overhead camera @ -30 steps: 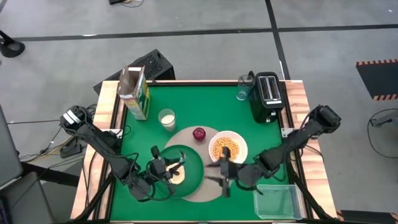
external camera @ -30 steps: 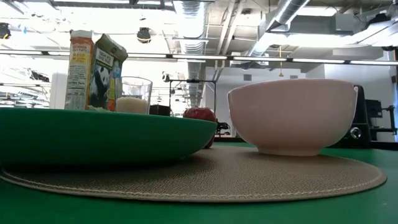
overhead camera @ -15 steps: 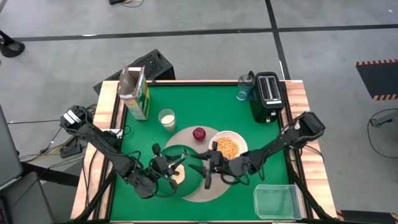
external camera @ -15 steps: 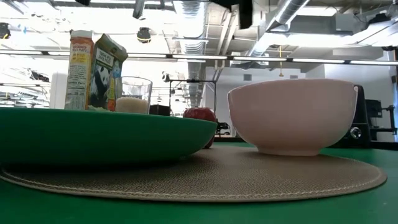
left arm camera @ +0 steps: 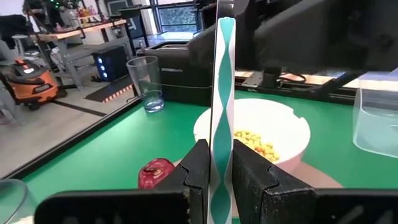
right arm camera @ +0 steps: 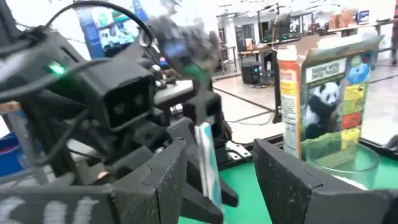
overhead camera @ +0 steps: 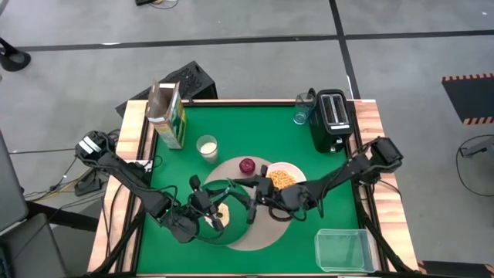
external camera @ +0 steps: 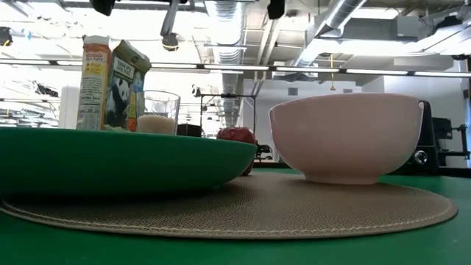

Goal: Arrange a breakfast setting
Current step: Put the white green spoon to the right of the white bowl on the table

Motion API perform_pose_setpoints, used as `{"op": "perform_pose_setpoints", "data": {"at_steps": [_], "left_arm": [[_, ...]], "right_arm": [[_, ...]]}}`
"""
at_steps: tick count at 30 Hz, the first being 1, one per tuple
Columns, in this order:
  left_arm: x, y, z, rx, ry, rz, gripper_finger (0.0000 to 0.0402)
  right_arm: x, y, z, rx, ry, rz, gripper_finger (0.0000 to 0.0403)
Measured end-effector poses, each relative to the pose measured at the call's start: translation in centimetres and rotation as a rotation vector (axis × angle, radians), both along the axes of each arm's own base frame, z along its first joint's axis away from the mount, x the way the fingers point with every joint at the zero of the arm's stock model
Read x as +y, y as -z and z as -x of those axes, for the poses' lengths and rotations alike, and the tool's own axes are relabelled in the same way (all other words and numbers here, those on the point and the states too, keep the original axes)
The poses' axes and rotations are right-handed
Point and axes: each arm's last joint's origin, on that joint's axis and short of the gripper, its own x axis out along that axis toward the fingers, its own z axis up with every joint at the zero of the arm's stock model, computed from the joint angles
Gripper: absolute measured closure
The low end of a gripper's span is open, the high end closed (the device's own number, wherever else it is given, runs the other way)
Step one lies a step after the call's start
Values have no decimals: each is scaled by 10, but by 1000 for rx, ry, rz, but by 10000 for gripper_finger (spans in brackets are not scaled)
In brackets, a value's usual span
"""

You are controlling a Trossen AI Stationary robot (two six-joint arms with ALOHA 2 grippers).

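Observation:
The metal spoon needs to go beside the white bowl, so my right gripper should next take it from my left gripper by its teal handle (right arm camera: 211, 163).
My left gripper (overhead camera: 216, 207) is over the dark green plate (overhead camera: 235, 191) and is shut on the metal spoon (left arm camera: 221, 93). The spoon shows as a narrow shiny strip patterned in teal and white. My right gripper (overhead camera: 251, 205) faces it, open, with one finger on each side of the spoon (right arm camera: 205, 163) and not touching it. The small pale bagel (overhead camera: 223, 216) lies on the plate. The plate, the white bowl (overhead camera: 284, 179) of cereal and the red apple (overhead camera: 247, 165) rest on the round beige placemat (overhead camera: 266, 232). The milk glass (overhead camera: 207, 147) and the cereal box (overhead camera: 168, 114) stand farther back. My left gripper pinches the spoon's handle (left arm camera: 219, 163) between its two fingers (left arm camera: 196, 171). The flat strip stands on edge between them and sticks out past the fingertips toward my right gripper. The spoon is lifted clear above the plate. Its bowl end shows at the top of the right wrist view.
A black toaster (overhead camera: 332, 120) and an empty glass (overhead camera: 301, 114) stand at the far right corner. A clear plastic container (overhead camera: 343, 249) sits at the near right. The table has raised wooden edges (overhead camera: 131, 154). In the low view the plate (external camera: 110, 158) and the bowl (external camera: 346, 136) stand close by.
My right gripper has gone toward the table's left edge, from over the placemat near the bowl to over the plate. It has closed in on my left gripper and the spoon. My left gripper has stayed nearly where it was.

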Motion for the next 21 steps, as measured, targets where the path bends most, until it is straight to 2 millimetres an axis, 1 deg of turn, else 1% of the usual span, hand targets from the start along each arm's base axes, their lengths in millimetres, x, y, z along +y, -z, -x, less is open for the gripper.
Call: {"op": "perform_pose_setpoints", "data": {"at_steps": [6,13,21], "left_arm": [[4,0,-3,1,-11,5,374],[12,1,-9,7,-12,31,374],[14,1,-10,9,-16,32,374]], "right_arm": [[-6,2,-4,-9,-14,-6,209],[-12,2,-7,-13,-34,1,255],[-17,4,-9,9,-27,21,305]]}}
